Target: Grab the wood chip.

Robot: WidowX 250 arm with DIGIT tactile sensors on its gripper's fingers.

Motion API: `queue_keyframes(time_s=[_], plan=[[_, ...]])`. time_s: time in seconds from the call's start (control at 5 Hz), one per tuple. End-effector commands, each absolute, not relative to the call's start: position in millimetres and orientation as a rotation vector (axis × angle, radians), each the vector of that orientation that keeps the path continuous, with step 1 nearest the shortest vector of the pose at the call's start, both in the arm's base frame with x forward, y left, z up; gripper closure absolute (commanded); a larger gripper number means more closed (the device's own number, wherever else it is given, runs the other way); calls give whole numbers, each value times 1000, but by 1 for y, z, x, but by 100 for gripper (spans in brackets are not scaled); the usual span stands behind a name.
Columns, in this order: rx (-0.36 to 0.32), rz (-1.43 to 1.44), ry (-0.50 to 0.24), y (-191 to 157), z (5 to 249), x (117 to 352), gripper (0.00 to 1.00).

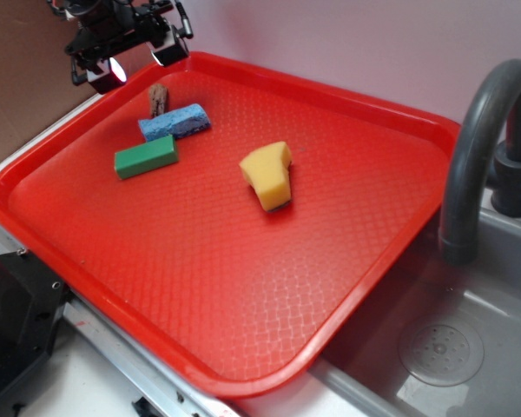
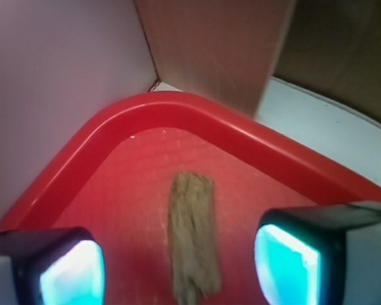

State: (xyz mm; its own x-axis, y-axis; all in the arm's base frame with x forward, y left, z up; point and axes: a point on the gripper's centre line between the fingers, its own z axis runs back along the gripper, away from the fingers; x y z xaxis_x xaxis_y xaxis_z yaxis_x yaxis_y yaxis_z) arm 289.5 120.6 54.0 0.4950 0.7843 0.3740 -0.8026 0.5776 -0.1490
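My fingers hang above the wood chip point(image 1: 158, 98) in the exterior view, so closing now would miss the chip. My gripper moves lower next, then closes on it.
The wood chip point(image 1: 158, 98) point(image 2: 193, 235) is a short, rough brown piece lying flat on the red tray point(image 1: 243, 287) point(image 2: 120, 127) near its far left corner. My gripper point(image 1: 139, 65) point(image 2: 178, 270) hovers above and just behind it, open. In the wrist view the chip lies lengthwise between the two glowing pads point(image 2: 73, 273), with a gap of bare tray on either side. Nothing is held.
A blue sponge block point(image 1: 174, 122) lies right next to the chip, a green block point(image 1: 145, 157) in front of it, and a yellow sponge point(image 1: 268, 175) mid-tray. A brown board point(image 2: 209, 51) rises behind the tray corner. A grey faucet point(image 1: 478, 148) and sink point(image 1: 443, 347) are at the right.
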Motion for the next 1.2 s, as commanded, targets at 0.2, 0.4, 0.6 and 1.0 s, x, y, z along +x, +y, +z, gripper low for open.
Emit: queue_keyframes(time_s=[0.2, 0.4, 0.6, 1.0], plan=[[50, 929, -337, 130, 15, 287, 0], [26, 929, -336, 126, 7, 284, 100], [17, 921, -322, 124, 3, 278, 100], [15, 903, -307, 120, -3, 274, 100]])
